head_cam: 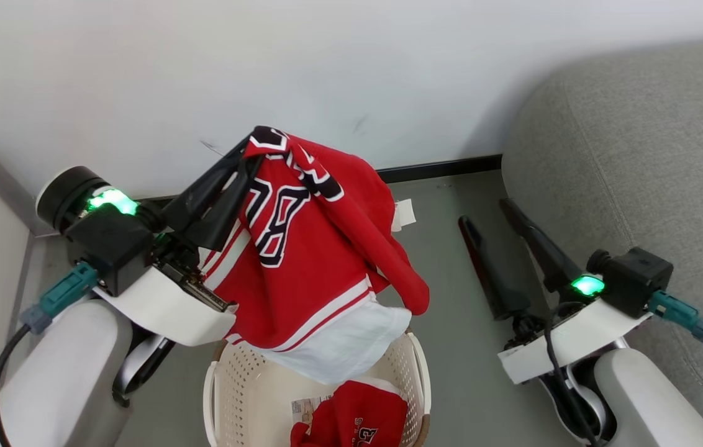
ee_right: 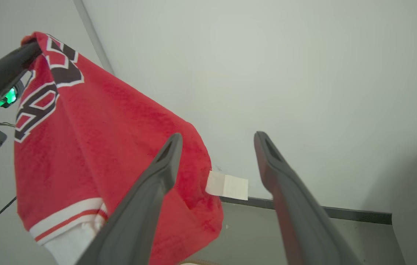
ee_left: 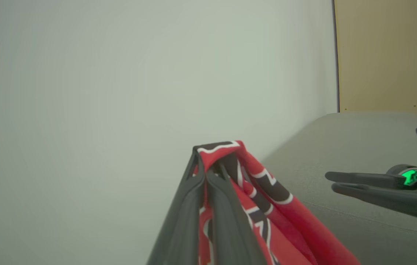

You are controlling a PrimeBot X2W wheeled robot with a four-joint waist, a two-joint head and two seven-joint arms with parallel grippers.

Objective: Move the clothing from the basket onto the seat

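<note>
I need to grab the red jersey next with my right gripper by the fold beside the dark numbers, and then carry the jersey onto the seat (head_cam: pixel 632 141).
A red jersey (head_cam: pixel 320 261) with white panels and dark numbers hangs in the air above the cream basket (head_cam: pixel 233 385). My left gripper (head_cam: pixel 251 144) is shut on its top fold, seen close up in the left wrist view (ee_left: pixel 208 154) and at the upper left of the right wrist view (ee_right: pixel 28 51). The jersey (ee_right: pixel 94 147) has a white tag (ee_right: pixel 227 186) at its right edge. A second red jersey (head_cam: pixel 351 419) lies in the basket. My right gripper (head_cam: pixel 485 211) stands open and empty beside the grey sofa (head_cam: pixel 637 155), well right of the hanging jersey.
A pale wall (head_cam: pixel 264 74) with a dark baseboard (head_cam: pixel 444 167) runs behind everything. Grey floor (head_cam: pixel 451 261) lies between basket and sofa. The sofa (ee_left: pixel 359 147) reaches to a tan panel (ee_left: pixel 381 55) in the left wrist view.
</note>
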